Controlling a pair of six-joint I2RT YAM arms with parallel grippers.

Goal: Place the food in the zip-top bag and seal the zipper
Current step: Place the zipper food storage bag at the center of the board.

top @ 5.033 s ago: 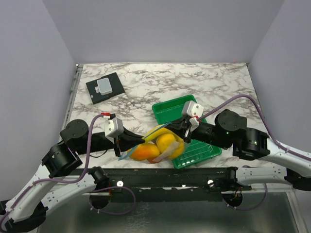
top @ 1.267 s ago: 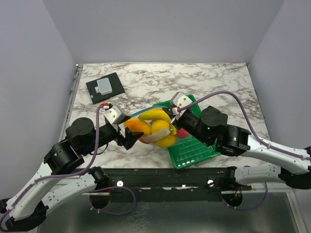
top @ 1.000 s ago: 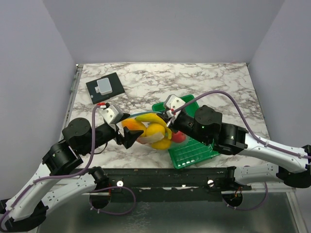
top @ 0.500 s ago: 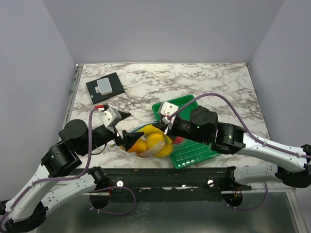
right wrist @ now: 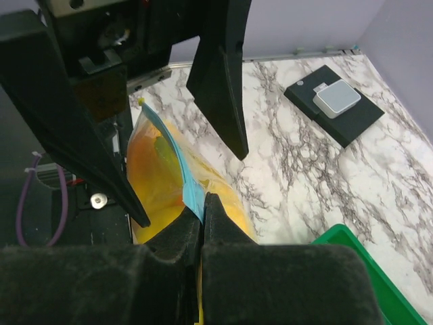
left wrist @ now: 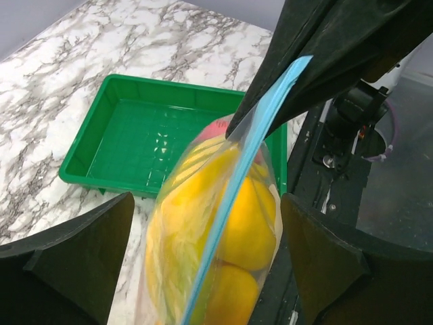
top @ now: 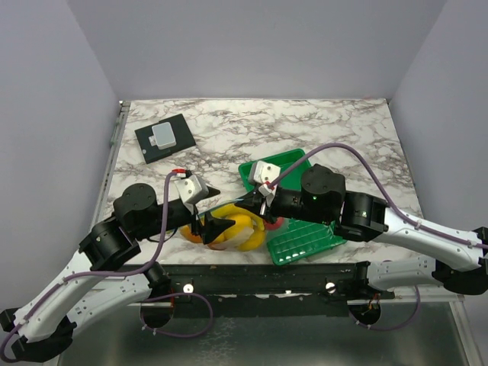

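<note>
The left gripper's fingers reach past the light blue zipper on either side, so the left gripper needs to close on it now.
The clear zip-top bag [top: 229,226] hangs low over the marble near the front edge, full of food [left wrist: 250,223]: yellow and orange fruits, with a bit of red [left wrist: 216,126] showing near its top. The light blue zipper [left wrist: 237,183] runs along the mouth as a single band. My right gripper [right wrist: 203,200] is shut on one end of that strip [right wrist: 169,145], seen from above as the right gripper [top: 258,207]. My left gripper [left wrist: 206,203] is wide open with one finger on each side of the bag, touching neither side; from above the left gripper [top: 217,210] sits at the bag's left part.
The green slatted tray [top: 309,236] lies just right of the bag, partly under the right arm, and looks bare inside [left wrist: 169,142]. A black pad with a white block [top: 165,138] rests at the back left. The table's front rail runs just in front of the bag.
The bag has come down and toward the front edge, still hanging from the right gripper. The left gripper, open, has moved right until its fingers straddle the bag.
</note>
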